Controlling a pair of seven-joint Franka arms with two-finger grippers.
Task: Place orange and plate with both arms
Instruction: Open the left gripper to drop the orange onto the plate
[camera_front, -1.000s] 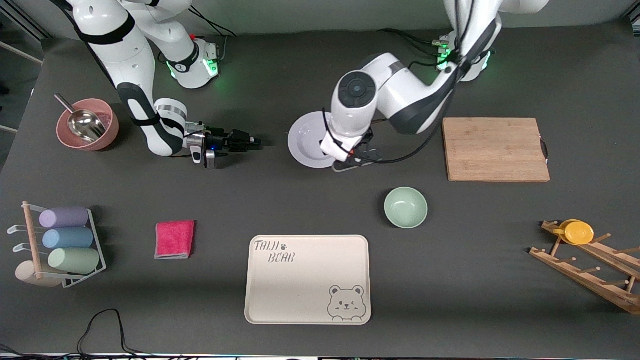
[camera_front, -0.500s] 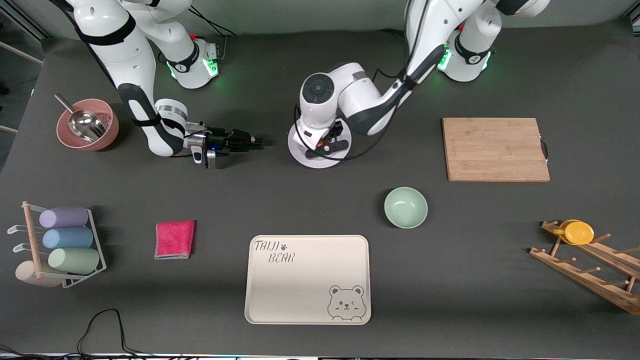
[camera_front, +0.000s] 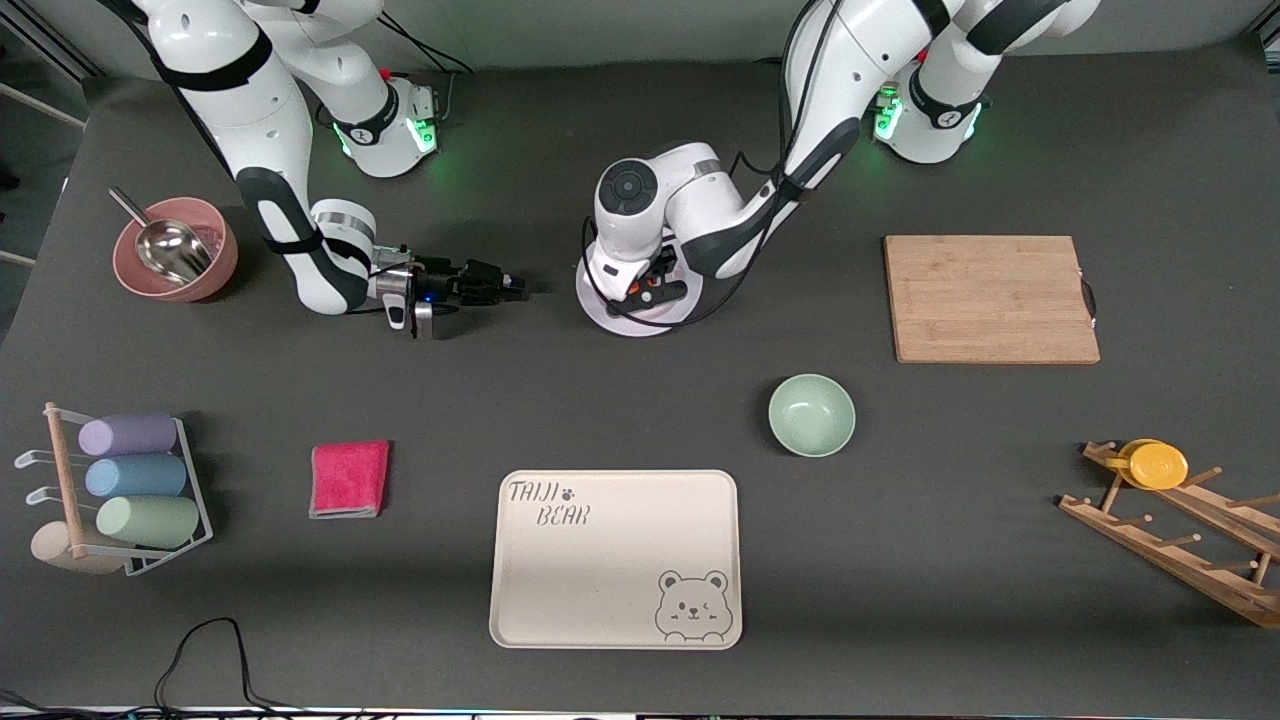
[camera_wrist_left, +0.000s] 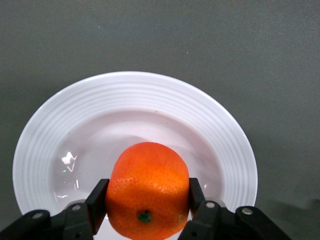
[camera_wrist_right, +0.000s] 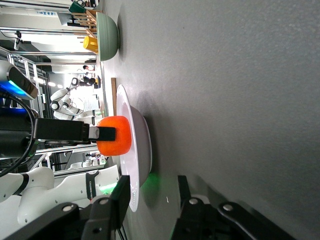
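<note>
The orange (camera_wrist_left: 147, 187) is held just above the plate's well and would drop and rest there, so it is time for my left gripper to open now.
The white plate (camera_front: 625, 320) lies on the dark table between the two arms. My left gripper (camera_front: 650, 290) is over the plate's middle and is shut on the orange (camera_wrist_left: 147, 187), stem end toward the wrist camera. In the left wrist view the plate's rim (camera_wrist_left: 135, 82) rings the fruit. In the right wrist view the orange (camera_wrist_right: 115, 135) sits low at the plate's well (camera_wrist_right: 142, 150); I cannot tell whether they touch. My right gripper (camera_front: 505, 287) is open and empty, low over the table beside the plate, pointing at its rim, a short gap away.
A pale-green bowl (camera_front: 811, 414) and a beige bear tray (camera_front: 615, 558) lie nearer the camera. A wooden board (camera_front: 990, 298) and a rack with a yellow cup (camera_front: 1158, 465) are toward the left arm's end. A pink bowl with scoop (camera_front: 175, 250), a red cloth (camera_front: 349, 478) and a cup rack (camera_front: 120, 490) are toward the right arm's end.
My left gripper has moved with the orange from the plate's edge to over its middle and has come lower. The right arm has not moved.
</note>
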